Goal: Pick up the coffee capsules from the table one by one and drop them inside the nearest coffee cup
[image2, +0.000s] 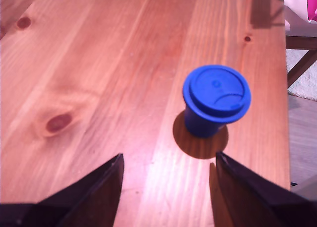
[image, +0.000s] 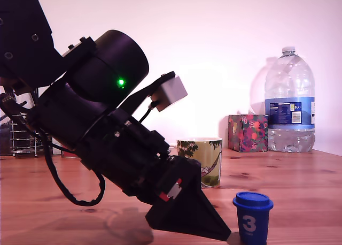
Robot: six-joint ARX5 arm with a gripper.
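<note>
The dark-blue capsule needs to drop inside the green-print coffee cup [image: 210, 165]. My gripper will grab the capsule next by its body below the lid [image: 253, 226].
One dark-blue coffee capsule [image: 252, 216] with a white "3" stands upright on the wooden table [image: 299, 191], rim upward, near the front at the exterior view's right. The wrist view shows the same capsule [image2: 216, 99] from above, near the table's edge. My gripper [image: 227, 235] is tilted down with its black tips almost on the tabletop, just short of the capsule. It is open, and the two fingers [image2: 94, 192] stand wide apart with nothing between them. The coffee cup [image: 202, 160] with the green print stands behind the gripper, partly hidden by it.
A large water bottle [image: 289, 102] and a floral box [image: 247, 132] stand at the back on the exterior view's right. A wire rack [image: 18, 132] is at the back left. In the wrist view the table edge [image2: 287, 113] runs close beside the capsule.
</note>
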